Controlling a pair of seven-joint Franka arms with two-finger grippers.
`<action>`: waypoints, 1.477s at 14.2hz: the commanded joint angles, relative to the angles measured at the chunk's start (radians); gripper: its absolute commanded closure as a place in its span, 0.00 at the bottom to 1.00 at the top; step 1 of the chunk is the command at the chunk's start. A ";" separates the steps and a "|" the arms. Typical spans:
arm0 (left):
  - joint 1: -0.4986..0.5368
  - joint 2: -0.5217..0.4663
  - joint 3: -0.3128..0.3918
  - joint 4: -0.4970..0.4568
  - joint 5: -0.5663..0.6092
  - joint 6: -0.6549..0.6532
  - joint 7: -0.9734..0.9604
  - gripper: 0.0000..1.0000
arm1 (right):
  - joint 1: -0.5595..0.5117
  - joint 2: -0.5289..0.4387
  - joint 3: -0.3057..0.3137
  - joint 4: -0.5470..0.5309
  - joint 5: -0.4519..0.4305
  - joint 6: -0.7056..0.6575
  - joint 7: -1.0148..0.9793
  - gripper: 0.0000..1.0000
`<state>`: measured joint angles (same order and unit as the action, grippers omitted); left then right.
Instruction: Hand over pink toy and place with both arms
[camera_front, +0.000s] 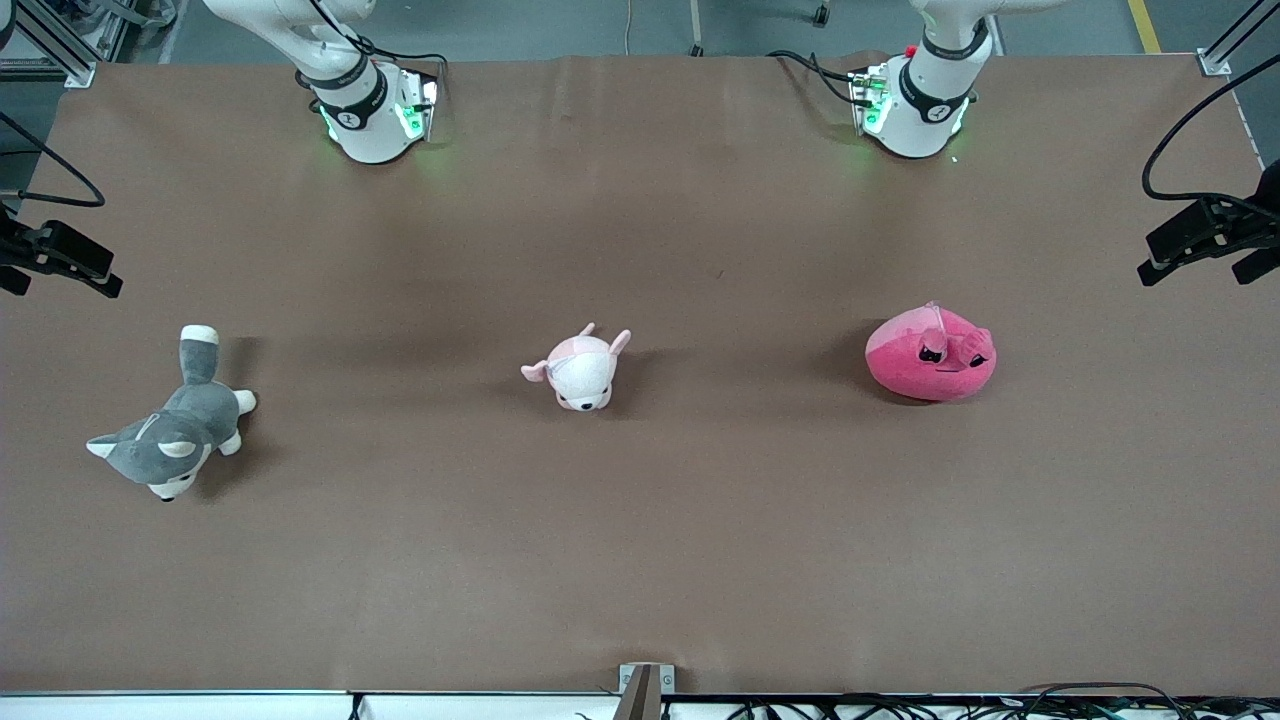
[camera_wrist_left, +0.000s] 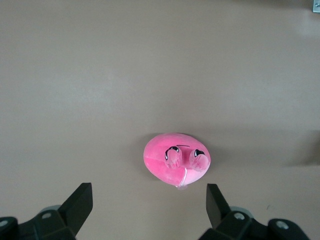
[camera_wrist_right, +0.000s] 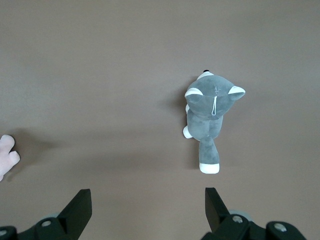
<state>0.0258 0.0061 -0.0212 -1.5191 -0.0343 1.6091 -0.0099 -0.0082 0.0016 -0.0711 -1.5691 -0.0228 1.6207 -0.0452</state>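
My left gripper needs to hand over the pink toy (camera_front: 930, 355), so it should grab the toy by one dark-eyed flap (camera_front: 972, 358) next.
The pink toy (camera_front: 930, 355) lies on the brown table toward the left arm's end, its dark-eyed face up. In the left wrist view the toy (camera_wrist_left: 176, 160) sits on the table below my left gripper (camera_wrist_left: 148, 200), which hangs high above it, open and empty. My right gripper (camera_wrist_right: 148, 200) is open and empty, high over the right arm's end of the table, where the grey-and-white plush dog lies. The arms' bases show in the front view, the left arm (camera_front: 925, 100) and the right arm (camera_front: 365, 100); both grippers are at the edges of that view.
A small pale pink-and-white plush animal (camera_front: 578, 370) lies mid-table; its edge shows in the right wrist view (camera_wrist_right: 6, 157). A grey-and-white plush dog (camera_front: 170, 425) lies toward the right arm's end, also in the right wrist view (camera_wrist_right: 207, 115). Black grippers overhang both table ends.
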 joint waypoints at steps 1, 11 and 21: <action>-0.004 0.035 -0.003 -0.018 0.002 -0.053 0.011 0.00 | 0.005 -0.026 0.005 -0.025 -0.025 -0.002 -0.004 0.00; -0.029 0.156 -0.016 -0.286 -0.004 0.181 -0.044 0.00 | 0.005 -0.025 0.004 -0.019 -0.023 -0.013 -0.007 0.00; -0.035 0.236 -0.019 -0.360 -0.065 0.264 -0.065 0.23 | 0.004 -0.023 0.004 -0.017 -0.017 -0.018 -0.002 0.00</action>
<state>-0.0063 0.2451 -0.0389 -1.8693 -0.0689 1.8425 -0.0501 -0.0079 0.0016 -0.0700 -1.5687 -0.0228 1.6055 -0.0455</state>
